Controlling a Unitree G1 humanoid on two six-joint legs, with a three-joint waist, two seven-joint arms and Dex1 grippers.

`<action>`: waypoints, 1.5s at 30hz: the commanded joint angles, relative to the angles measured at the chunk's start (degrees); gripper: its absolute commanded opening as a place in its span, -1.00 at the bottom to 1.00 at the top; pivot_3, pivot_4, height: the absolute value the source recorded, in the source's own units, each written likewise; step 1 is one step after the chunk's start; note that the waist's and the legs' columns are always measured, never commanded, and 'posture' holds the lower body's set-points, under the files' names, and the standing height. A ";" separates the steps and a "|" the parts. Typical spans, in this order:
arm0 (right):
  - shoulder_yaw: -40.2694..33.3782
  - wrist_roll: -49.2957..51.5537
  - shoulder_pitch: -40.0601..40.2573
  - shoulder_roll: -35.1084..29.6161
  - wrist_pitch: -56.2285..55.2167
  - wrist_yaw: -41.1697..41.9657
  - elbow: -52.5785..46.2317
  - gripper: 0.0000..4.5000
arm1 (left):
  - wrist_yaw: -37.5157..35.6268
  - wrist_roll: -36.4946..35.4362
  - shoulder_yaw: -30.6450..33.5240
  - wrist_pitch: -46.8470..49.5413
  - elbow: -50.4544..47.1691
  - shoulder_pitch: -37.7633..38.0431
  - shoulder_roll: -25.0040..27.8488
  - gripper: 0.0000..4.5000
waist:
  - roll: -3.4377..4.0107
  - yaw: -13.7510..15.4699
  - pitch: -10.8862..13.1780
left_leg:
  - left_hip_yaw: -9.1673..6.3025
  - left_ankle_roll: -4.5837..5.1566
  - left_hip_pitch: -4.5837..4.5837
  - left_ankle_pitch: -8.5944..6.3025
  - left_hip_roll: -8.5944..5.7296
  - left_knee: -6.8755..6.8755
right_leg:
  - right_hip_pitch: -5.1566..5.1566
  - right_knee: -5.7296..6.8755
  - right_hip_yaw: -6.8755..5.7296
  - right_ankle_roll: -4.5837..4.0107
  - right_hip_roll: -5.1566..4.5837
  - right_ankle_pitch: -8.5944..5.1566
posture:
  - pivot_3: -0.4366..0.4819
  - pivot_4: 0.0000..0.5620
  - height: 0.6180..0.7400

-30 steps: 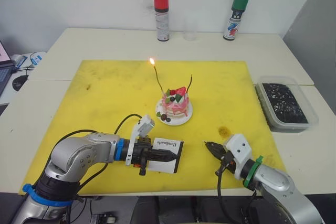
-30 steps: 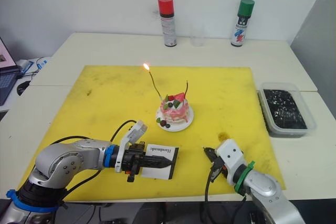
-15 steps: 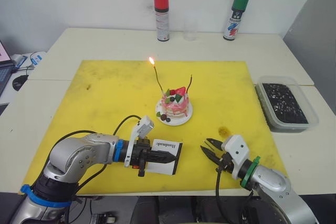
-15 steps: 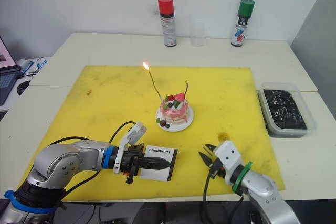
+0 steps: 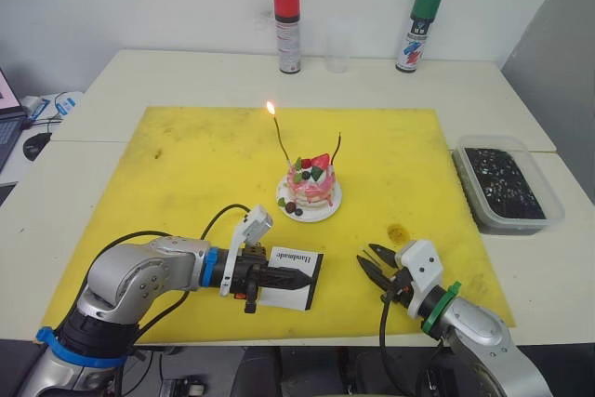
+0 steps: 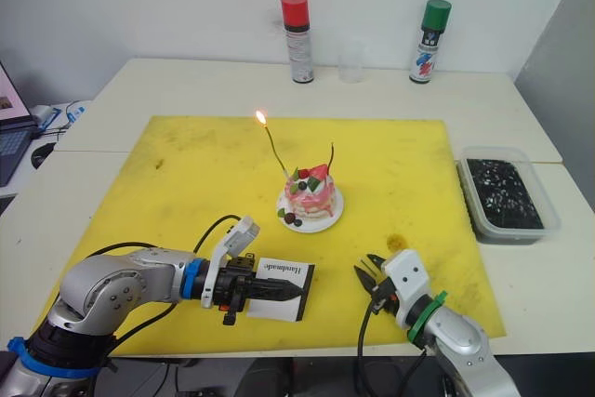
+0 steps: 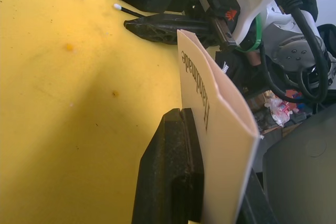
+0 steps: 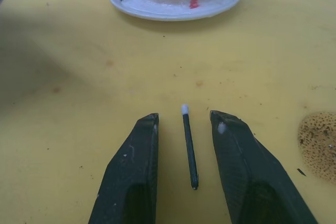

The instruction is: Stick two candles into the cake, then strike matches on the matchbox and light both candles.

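I should grab the match with my right gripper by its dark stick (image 8: 190, 156). That leaves the match's white head (image 8: 185, 109) free to strike and light the unlit candle.
The pink cake (image 5: 310, 189) sits on its white plate (image 5: 323, 214) in the middle of the yellow mat (image 5: 186, 165). Two candles stand in it: the left candle (image 5: 282, 143) burns with a small flame, the right candle (image 5: 338, 148) is unlit. My left gripper (image 5: 302, 277) is shut on the white matchbox (image 5: 299, 258), holding it on edge near the mat's front. To the right of it, my right gripper (image 8: 185, 118) is open and low over the mat. A dark match (image 8: 189, 148) with a white head lies on the mat between its fingers (image 8: 135, 166), untouched.
A red-capped spray can (image 5: 286, 30), a clear cup (image 5: 337, 55) and a green-capped can (image 5: 415, 30) stand along the table's back. A clear tub of dark bits (image 5: 507, 183) sits right of the mat. A brown stain (image 5: 400, 230) marks the mat near my right gripper.
My right gripper has gone from shut to open and shifted slightly. The left gripper still holds the matchbox in the same place, and the left candle keeps burning.
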 commanded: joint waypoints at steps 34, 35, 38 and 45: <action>-4.00 13.22 -21.90 -20.06 23.08 11.59 -19.74 -0.99 | 4.46 -2.09 1.45 2.09 6.25 -9.76 -11.05 -1.00 | -0.11 0.12 -0.07 | -0.07 0.02 -0.04 0.00 -0.02 0.11 | 0.08 0.00 -0.05 0.09 0.07 0.09 | -0.05 -0.47 1.00; -3.61 13.30 -22.27 -20.14 23.45 11.52 -19.85 -0.99 | 4.49 -2.05 1.44 2.08 6.25 -9.74 -11.15 -1.00 | -0.10 0.11 -0.07 | -0.08 0.02 -0.04 0.00 -0.02 0.10 | 0.08 0.00 -0.06 0.08 0.07 0.09 | -0.05 -0.47 1.00; -2.67 13.29 -22.91 -19.90 24.41 11.05 -20.06 -0.99 | 4.61 -2.15 1.44 2.05 6.05 -9.54 -11.22 -1.00 | -0.10 0.07 -0.07 | -0.08 0.02 -0.03 0.00 -0.01 0.09 | 0.07 0.02 -0.05 0.07 0.07 0.09 | -0.05 -0.47 1.00; -1.28 13.32 -23.65 -19.35 25.01 10.47 -20.04 -0.99 | 4.63 -2.23 1.41 1.93 5.76 -9.36 -11.26 -1.00 | -0.10 0.09 -0.07 | -0.07 0.02 -0.03 0.01 -0.03 0.14 | 0.09 0.03 -0.04 0.13 0.06 0.12 | -0.05 -0.47 1.00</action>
